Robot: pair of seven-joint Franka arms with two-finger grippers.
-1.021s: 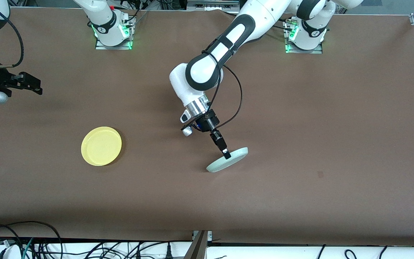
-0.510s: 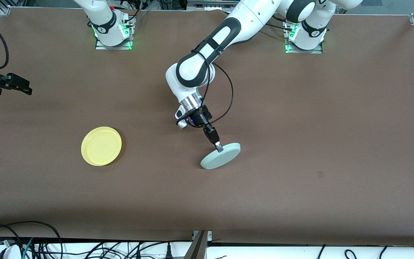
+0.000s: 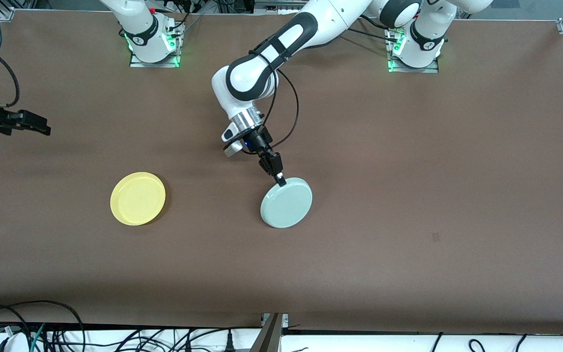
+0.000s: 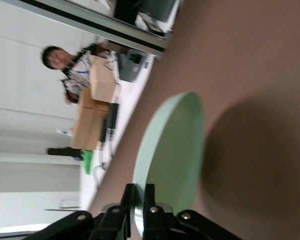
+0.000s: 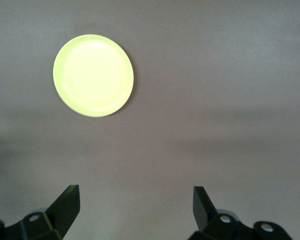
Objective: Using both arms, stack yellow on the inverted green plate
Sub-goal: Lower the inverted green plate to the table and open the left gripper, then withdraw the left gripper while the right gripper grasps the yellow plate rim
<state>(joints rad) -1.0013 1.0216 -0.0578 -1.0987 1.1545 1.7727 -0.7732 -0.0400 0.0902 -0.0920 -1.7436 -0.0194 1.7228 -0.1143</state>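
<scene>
To stack the yellow plate on the inverted green plate (image 3: 286, 203), my right gripper will next pick up the yellow plate by its rim (image 3: 138, 175).
The pale green plate (image 3: 287, 202) is near the middle of the table, tilted, its underside turned up toward the front camera. My left gripper (image 3: 280, 181) is shut on its rim at the edge nearer the robot bases; the left wrist view shows the fingers pinching the green plate (image 4: 172, 150). The yellow plate (image 3: 138, 198) lies flat, rim up, toward the right arm's end. My right gripper (image 3: 42, 128) is open and empty, up over the table's edge at that end; its wrist view shows the yellow plate (image 5: 93, 75) below.
Brown table surface (image 3: 408, 171) all round. Arm bases with green lights stand along the edge by the robots (image 3: 154, 46). Cables lie off the table's edge nearest the front camera (image 3: 66, 332).
My left gripper has moved toward the right arm's end and the bases, turning the green plate from nearly edge-on to underside up. The right gripper shifted slightly.
</scene>
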